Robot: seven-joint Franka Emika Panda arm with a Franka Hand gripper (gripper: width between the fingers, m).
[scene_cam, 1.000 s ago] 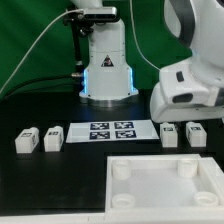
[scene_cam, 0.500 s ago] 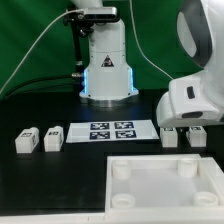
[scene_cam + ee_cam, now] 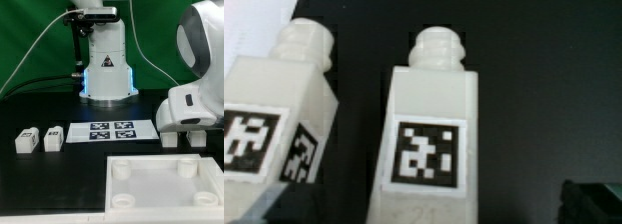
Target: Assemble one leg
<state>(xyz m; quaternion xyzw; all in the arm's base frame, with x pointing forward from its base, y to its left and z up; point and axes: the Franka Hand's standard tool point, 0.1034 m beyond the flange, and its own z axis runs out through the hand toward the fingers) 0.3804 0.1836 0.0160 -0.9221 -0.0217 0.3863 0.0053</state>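
Observation:
I should close my gripper on the centred leg's tagged body now, because my open fingers are low beside the leg's body in the wrist view.
Four small white tagged legs lie on the black table in the exterior view: two at its left and two at its right. My gripper hangs low right over the right pair, and its white hand hides their tops. In the wrist view one leg lies centred under the gripper, with its peg end pointing away. A second leg lies beside it. A dark fingertip shows to one side of the centred leg, apart from it. The jaws stand open and hold nothing.
The marker board lies between the two pairs of legs. The large white tray-like piece with round corner sockets sits in front. The robot base with its blue light stands behind, with cables at the exterior view's left.
The arm has come down and shifted toward the exterior view's right over the right pair of legs. It now covers more of them. The legs have not moved.

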